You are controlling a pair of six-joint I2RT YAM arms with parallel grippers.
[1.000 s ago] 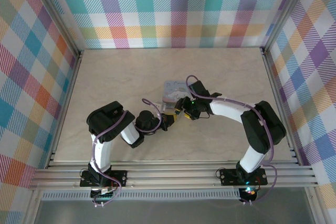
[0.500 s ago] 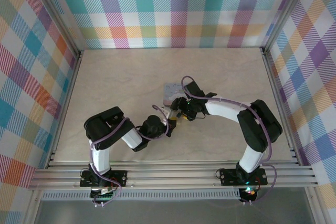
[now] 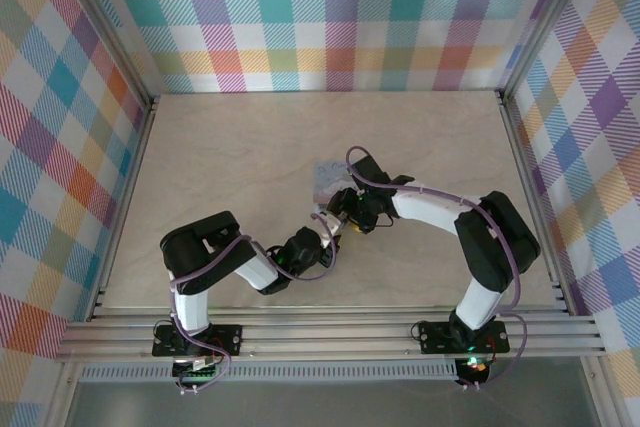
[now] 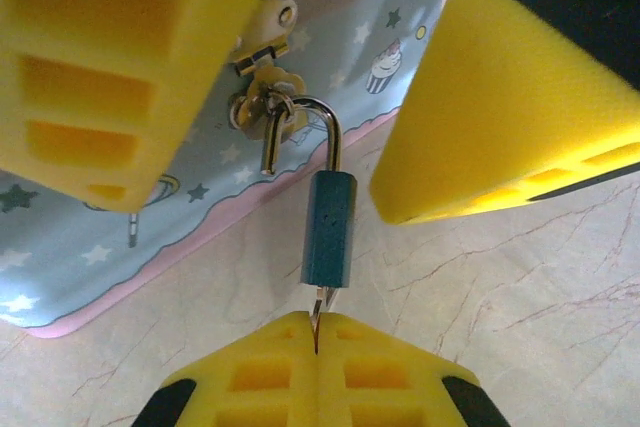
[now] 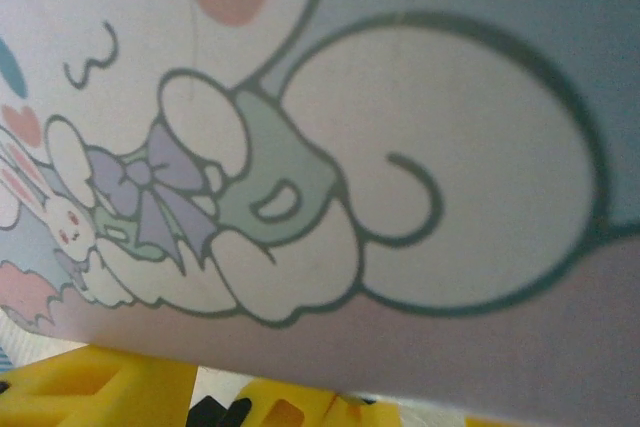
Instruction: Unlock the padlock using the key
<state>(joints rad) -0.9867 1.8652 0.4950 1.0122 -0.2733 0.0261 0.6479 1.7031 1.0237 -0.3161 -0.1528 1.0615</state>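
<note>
I need to take hold of the dark-blue padlock (image 4: 328,227) next with my right gripper by the sides of its body, so the open shackle stays free to unhook from the hasp.
The small dark-blue padlock (image 4: 328,227) hangs by its metal shackle (image 4: 330,137) from the hasp (image 4: 262,32) of the pale-blue tin (image 4: 120,247). The shackle's short leg ends free above the body. My left gripper (image 4: 317,342) is shut on the thin silvery key (image 4: 320,305), whose blade enters the padlock's base. My right gripper (image 4: 255,202) is open, with its yellow fingers (image 4: 500,117) standing wide apart on either side of the hasp and padlock. From above, both grippers meet at the tin's near edge (image 3: 328,175). The cartoon lid (image 5: 400,147) lies very close to the right wrist camera.
The pale marbled table (image 4: 520,307) lies under the padlock. The tin stands mid-table, with the checked walls (image 3: 330,7) well behind it. Both arms crowd the space in front of the tin; bare tabletop (image 3: 220,137) stretches to the back and left.
My left arm has stretched out lower and to the right, carrying its gripper closer under the tin's near edge. My right gripper has shifted slightly left over the tin.
</note>
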